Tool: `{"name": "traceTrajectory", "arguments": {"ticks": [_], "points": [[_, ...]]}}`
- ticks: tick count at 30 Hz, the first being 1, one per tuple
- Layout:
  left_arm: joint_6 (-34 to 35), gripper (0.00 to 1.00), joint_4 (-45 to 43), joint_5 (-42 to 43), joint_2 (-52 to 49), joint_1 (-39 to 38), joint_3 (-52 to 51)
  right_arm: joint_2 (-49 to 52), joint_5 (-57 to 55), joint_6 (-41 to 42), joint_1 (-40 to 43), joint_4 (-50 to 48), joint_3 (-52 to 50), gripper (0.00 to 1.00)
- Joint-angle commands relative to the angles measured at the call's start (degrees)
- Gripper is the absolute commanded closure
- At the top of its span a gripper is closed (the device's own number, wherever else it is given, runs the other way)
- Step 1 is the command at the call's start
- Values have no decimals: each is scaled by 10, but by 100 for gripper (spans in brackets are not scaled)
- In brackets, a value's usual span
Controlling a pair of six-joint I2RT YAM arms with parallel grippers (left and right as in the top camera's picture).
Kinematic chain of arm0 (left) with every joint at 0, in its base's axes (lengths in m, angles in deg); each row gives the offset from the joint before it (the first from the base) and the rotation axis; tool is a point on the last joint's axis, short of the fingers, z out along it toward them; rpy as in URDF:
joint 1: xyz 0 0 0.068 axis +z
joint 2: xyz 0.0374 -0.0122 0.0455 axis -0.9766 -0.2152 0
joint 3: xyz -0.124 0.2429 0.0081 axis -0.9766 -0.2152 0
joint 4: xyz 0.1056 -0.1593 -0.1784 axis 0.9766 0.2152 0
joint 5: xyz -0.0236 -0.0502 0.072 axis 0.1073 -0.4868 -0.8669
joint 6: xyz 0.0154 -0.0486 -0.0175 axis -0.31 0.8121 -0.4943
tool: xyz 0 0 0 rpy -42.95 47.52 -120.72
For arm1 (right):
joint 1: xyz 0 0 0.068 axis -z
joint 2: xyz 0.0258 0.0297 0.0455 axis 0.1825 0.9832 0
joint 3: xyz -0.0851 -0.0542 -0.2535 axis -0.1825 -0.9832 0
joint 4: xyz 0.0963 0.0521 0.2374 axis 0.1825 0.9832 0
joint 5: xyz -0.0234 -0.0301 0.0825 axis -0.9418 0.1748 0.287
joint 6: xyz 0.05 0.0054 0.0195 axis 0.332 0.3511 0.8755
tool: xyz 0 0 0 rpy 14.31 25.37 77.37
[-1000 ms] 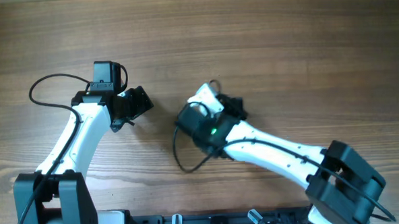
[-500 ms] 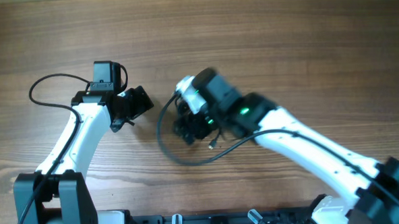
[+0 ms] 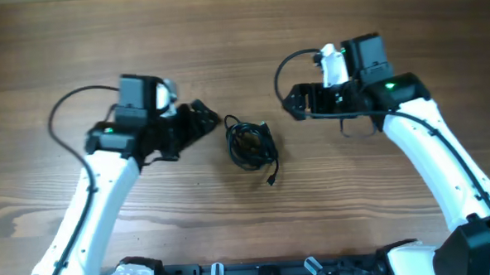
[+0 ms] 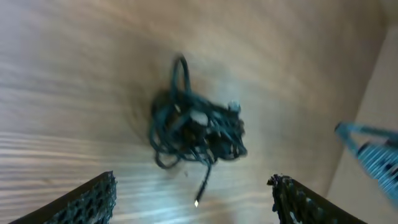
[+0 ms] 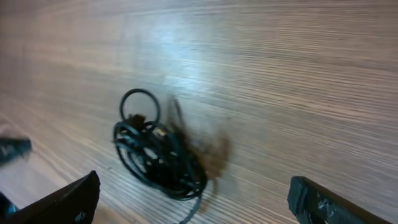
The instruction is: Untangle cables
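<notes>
The left gripper will grab the cables by the side of the bundle that faces it. The far loops then stay free for the right gripper to untangle.
The cables [image 3: 249, 144] lie as a tight black bundle on the wooden table between both arms, with one plug end [image 3: 272, 182] trailing toward the front. My left gripper [image 3: 208, 122] is open just left of the bundle and not touching it. My right gripper [image 3: 294, 102] is open to the bundle's right and a little behind it, also apart from it. In the left wrist view the cables [image 4: 196, 134] sit ahead of the open gripper [image 4: 193, 180]. In the right wrist view the cables [image 5: 158, 152] lie blurred ahead of the open gripper [image 5: 194, 183]. Nothing is held.
The arms' own thicker black wires loop beside each wrist, one on the left [image 3: 61, 108] and one on the right [image 3: 282, 69]. A black rail [image 3: 259, 274] with the arm bases runs along the table's front edge.
My right gripper has opened, let go of the bundle and swung back to the right. The bundle now lies alone on the table. My left gripper has moved right, close to it.
</notes>
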Motion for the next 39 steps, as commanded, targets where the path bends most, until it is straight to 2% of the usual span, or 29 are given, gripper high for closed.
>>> {"name": "traceTrajectory", "arguments": {"ticks": [1, 5, 8, 9, 10, 11, 12, 14, 15, 17, 19, 22, 24, 26, 30, 33, 35, 39], "points": [[83, 16, -29, -49, -53, -92, 6, -9, 12, -1, 22, 7, 3, 0], [135, 17, -113, -127, -111, -186, 6, -9, 12, -2, 24, 7, 2, 0], [164, 18, -153, -174, -144, -225, 6, -9, 12, -2, 24, 10, 2, 0], [164, 21, -162, -179, -151, -231, 6, -9, 12, -2, 24, 10, 2, 0], [164, 27, -181, -191, -165, -243, 6, -9, 12, -2, 24, 9, 2, 0], [163, 40, -196, -201, -178, -253, 6, -9, 12, -2, 24, 9, 2, 0], [163, 61, -203, -203, -184, -257, 6, -9, 12, -3, 24, 10, 2, 0], [163, 88, -211, -203, -195, -261, 6, -8, 12, -5, 24, 9, -2, 0], [163, 96, -211, -203, -195, -260, 6, -8, 12, -12, 24, 8, -5, 0], [144, 96, -231, -189, -186, -255, 6, -8, 9, -32, 25, 6, -7, 0], [102, 96, -261, -123, -160, -240, 6, -8, 10, -31, 26, 2, -7, 0], [101, 96, -268, -13, -116, -206, 6, -8, 10, -26, 37, 1, -7, 0], [81, 96, -275, 122, -101, -160, 6, -8, 16, -26, 48, 1, -7, 0], [13, 96, -296, 253, -104, -115, 6, -8, 54, -29, 54, 1, -7, 0], [-135, 96, -301, 501, -113, -29, 6, -8, 201, -57, 58, -8, -7, 0], [-191, 96, -329, 642, -113, 17, 6, -7, 306, -53, 61, -42, -7, 0], [-186, 96, -334, 642, -113, 36, 6, -1, 391, -46, 61, -87, -7, 0], [-180, 96, -342, 642, -113, 38, 6, 27, 438, -43, 42, -144, -7, 0]]}}
